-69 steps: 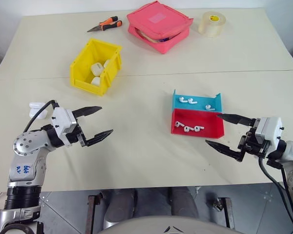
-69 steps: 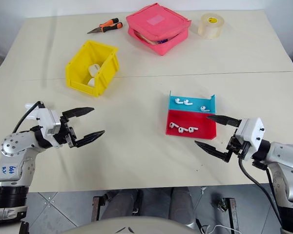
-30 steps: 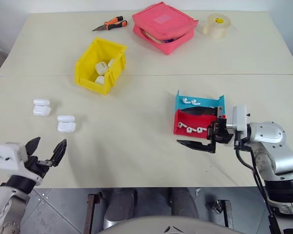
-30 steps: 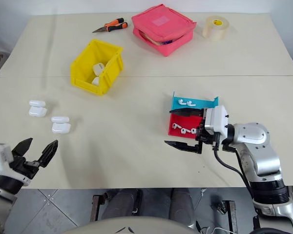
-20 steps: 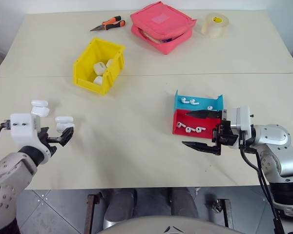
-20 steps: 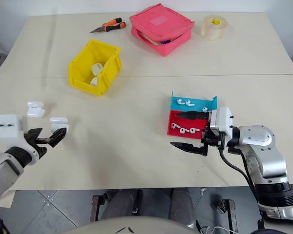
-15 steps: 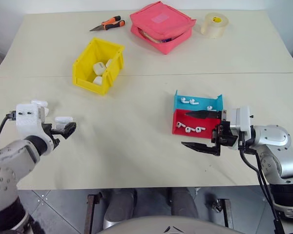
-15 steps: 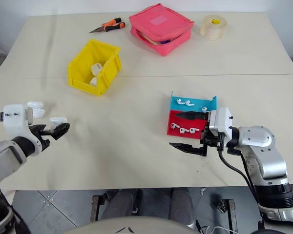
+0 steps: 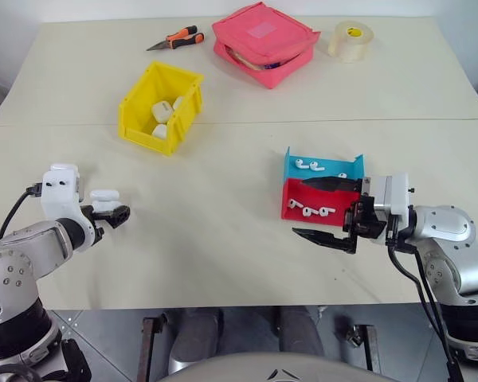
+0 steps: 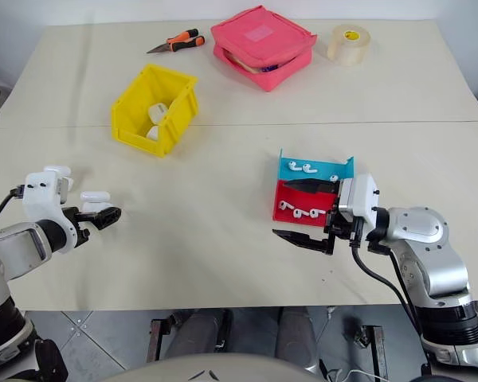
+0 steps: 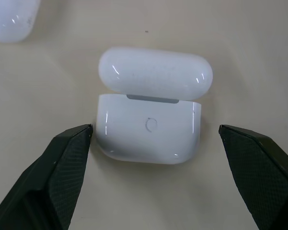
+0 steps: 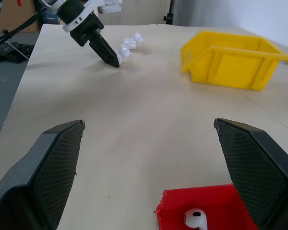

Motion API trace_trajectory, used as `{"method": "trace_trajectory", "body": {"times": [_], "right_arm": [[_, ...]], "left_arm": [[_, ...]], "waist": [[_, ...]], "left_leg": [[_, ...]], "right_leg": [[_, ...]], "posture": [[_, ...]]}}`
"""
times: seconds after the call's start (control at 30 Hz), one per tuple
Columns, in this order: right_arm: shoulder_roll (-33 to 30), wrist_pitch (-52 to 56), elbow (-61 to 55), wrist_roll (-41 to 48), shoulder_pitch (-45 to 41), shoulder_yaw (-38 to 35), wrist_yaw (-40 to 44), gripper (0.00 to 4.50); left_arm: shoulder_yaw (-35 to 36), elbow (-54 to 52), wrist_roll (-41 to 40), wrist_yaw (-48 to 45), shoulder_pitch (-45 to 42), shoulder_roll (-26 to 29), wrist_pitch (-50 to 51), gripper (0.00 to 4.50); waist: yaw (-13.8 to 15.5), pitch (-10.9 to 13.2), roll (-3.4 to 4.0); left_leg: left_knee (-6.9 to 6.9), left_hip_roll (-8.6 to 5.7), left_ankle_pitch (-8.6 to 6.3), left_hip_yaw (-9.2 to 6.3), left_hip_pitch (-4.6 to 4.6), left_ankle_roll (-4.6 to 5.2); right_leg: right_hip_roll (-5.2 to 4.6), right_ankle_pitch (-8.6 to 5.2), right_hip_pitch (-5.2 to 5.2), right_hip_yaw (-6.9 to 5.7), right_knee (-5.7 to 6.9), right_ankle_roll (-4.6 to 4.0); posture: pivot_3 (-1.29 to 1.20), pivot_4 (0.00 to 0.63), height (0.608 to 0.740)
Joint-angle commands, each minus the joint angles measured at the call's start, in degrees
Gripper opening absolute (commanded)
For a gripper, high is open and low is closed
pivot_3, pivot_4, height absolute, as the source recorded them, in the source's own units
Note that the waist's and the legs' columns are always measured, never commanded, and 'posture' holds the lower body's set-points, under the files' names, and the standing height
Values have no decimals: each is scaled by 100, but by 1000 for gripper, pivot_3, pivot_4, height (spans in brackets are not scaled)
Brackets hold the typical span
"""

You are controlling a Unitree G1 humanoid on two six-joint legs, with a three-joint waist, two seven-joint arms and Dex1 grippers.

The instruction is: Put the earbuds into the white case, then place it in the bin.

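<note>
Left fingers beside the white case's lower body should close.
A white case (image 11: 149,136) lies on the table with its lid flipped up. My left gripper (image 9: 107,208) is open and straddles it, one finger on each side, neither touching. Another white case (image 10: 56,170) sits just behind my left wrist. Earbuds (image 9: 307,165) lie in the blue tray and more earbuds (image 9: 312,210) in the red tray (image 9: 346,213). My right gripper (image 9: 299,208) stands open at the red tray's right end, pointing left, with nothing between its fingers. The yellow bin (image 9: 135,111) stands at the back left and holds several white cases.
A pink zip pouch (image 9: 263,36), a tape roll (image 9: 349,38) and orange-handled pliers (image 9: 174,38) lie along the far edge. The blue tray (image 9: 327,163) adjoins the red one on its far side. Bare tabletop spans the middle between my arms.
My left gripper came forward from the table's front edge and tipped down over the nearer white case. The right gripper stayed beside the trays.
</note>
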Motion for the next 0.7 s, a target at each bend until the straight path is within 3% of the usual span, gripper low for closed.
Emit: {"method": "trace_trajectory", "body": {"times": [0.03,0.33,0.43,0.53,0.7], "right_arm": [[55,2,-255,102,38,-98,-74,4500],[99,62,-332,69,9,-70,-202,4500],[108,52,-341,51,4,-74,-235,4500],[124,36,-309,28,-30,-59,-248,4500],[163,18,-264,-7,-75,-22,-262,4500]], "left_arm": [[-97,-5,237,-106,-92,-77,1,4463],[-398,122,707,-459,-220,-83,0,4463],[-452,132,859,-560,-221,-73,-11,3907],[-465,135,1001,-668,-216,-72,-4,2926],[-494,-60,1059,-1098,153,17,-534,2784]], "waist": [[2,0,0],[17,-1,2],[19,-1,2],[19,-1,2],[12,-2,3]], "left_leg": [[0,0,1,0,0,-1],[0,0,3,0,1,-5],[0,0,6,-1,1,-7],[0,-1,6,-1,1,-8],[0,-3,6,-2,1,-7]], "right_leg": [[0,0,0,0,1,0],[0,0,1,0,4,0],[0,0,1,0,6,0],[-1,0,1,0,6,0],[-2,0,0,0,5,0]], "posture": [[0,150,740],[0,150,740],[0,150,740],[0,150,740],[0,150,740]]}}
